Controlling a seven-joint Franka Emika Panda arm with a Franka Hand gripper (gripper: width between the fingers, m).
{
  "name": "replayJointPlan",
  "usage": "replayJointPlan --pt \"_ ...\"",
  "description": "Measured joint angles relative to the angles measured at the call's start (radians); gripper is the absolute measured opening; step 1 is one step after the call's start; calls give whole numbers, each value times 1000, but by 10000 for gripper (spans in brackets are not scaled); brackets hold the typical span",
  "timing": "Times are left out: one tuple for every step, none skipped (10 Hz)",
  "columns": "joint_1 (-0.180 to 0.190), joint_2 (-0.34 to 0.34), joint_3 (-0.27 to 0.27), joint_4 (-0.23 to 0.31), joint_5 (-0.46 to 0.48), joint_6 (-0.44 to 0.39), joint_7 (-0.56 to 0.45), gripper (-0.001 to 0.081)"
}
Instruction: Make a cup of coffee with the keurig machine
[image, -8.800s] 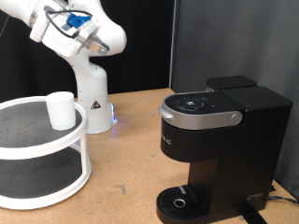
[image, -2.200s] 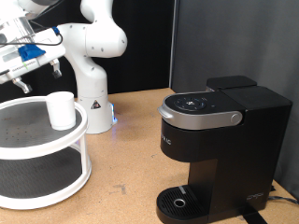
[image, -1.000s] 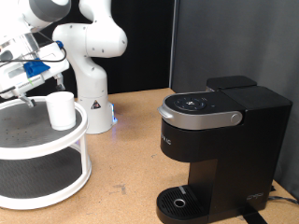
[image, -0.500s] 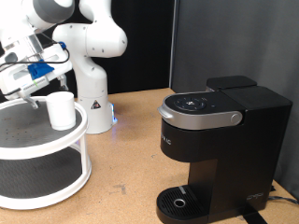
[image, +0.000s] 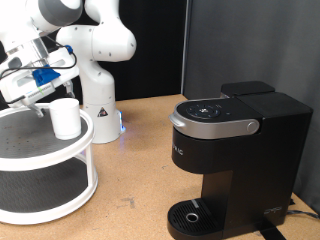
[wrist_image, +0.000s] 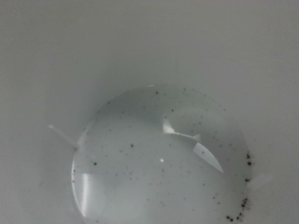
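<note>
My gripper's fingers reach down beside the white cup's rim (image: 64, 102) in the exterior view, so I need to close my gripper on the cup.
The small white cup (image: 65, 117) stands upright on the top shelf of a white two-tier round stand (image: 30, 150) at the exterior view's left. My gripper (image: 42, 100) hangs tilted just above and left of the cup, close to its rim; nothing shows between its fingers. The black keurig machine (image: 235, 150) stands at the right with its silver-grey lid handle (image: 212, 126) down and its round drip tray (image: 192, 215) bare. The wrist view shows no fingers, only a very near, blurred white surface with a round dark-speckled patch (wrist_image: 159, 159).
The arm's white domed base (image: 100, 110) stands behind the stand on the brown tabletop (image: 140, 180). A black curtain closes off the back. The stand's lower shelf (image: 40, 195) holds nothing that I can see.
Over the last seconds my gripper swung from high up down to the stand, then edged right and lower toward the cup. The cup and machine have not moved.
</note>
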Motion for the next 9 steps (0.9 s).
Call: replayJointPlan --pt "0 0 7 0 1 2 9 784" --pt "0 0 12 0 2 7 18 624" --pt "0 1 18 0 5 14 29 624" --pt "0 3 24 0 7 21 38 486" --pt "0 5 30 0 11 29 47 319" --pt "0 7 36 0 14 35 54 319" --pt "0 8 39 0 18 39 56 98" --pt "0 9 43 0 20 41 58 98" --pt "0 10 45 0 21 42 58 67"
